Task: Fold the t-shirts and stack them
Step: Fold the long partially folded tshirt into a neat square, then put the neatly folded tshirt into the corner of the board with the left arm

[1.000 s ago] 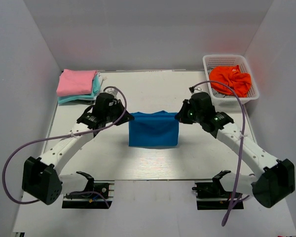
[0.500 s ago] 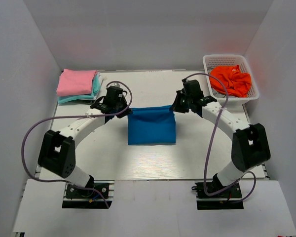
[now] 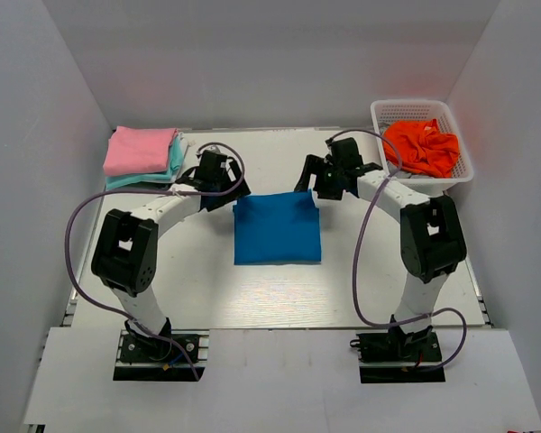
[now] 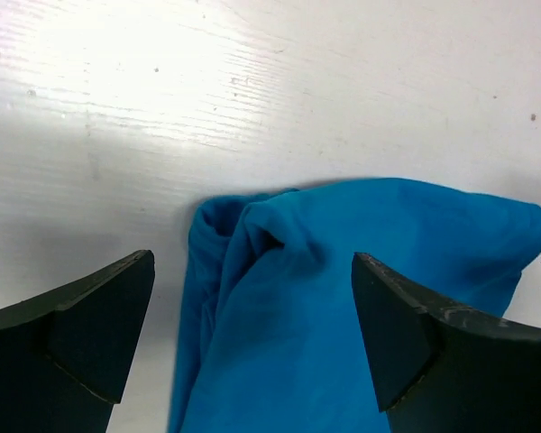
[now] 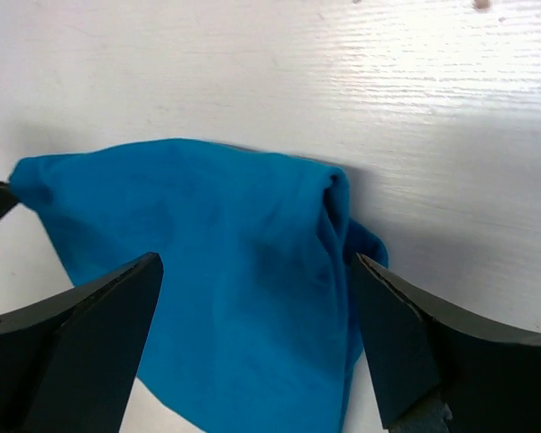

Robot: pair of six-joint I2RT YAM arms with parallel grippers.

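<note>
The folded blue t-shirt is to be stacked, so the left gripper will grab it next by its bunched side edge nearest the pink t-shirt (image 3: 140,149).
A bright blue t-shirt (image 3: 278,228) lies folded into a rough square in the middle of the white table. My left gripper (image 3: 233,193) hovers open over the shirt's far left corner; in the left wrist view that gripper (image 4: 252,262) has its fingers spread either side of the bunched blue t-shirt corner (image 4: 343,298), holding nothing. My right gripper (image 3: 307,184) stands open over the far right corner; in its wrist view that gripper (image 5: 257,262) straddles the blue t-shirt (image 5: 225,289) without gripping it. A pink t-shirt (image 3: 140,149) lies folded on a pale teal one (image 3: 173,165) at the far left.
A white lattice basket (image 3: 384,113) at the far right holds a crumpled orange-red t-shirt (image 3: 422,144). Purple cables loop out from both arms. Grey walls close in the table (image 3: 279,298) on three sides.
Both grippers have opened and let go of the blue t-shirt's far corners. The arms reached further back, carrying the edge away, and the shirt now lies flat.
</note>
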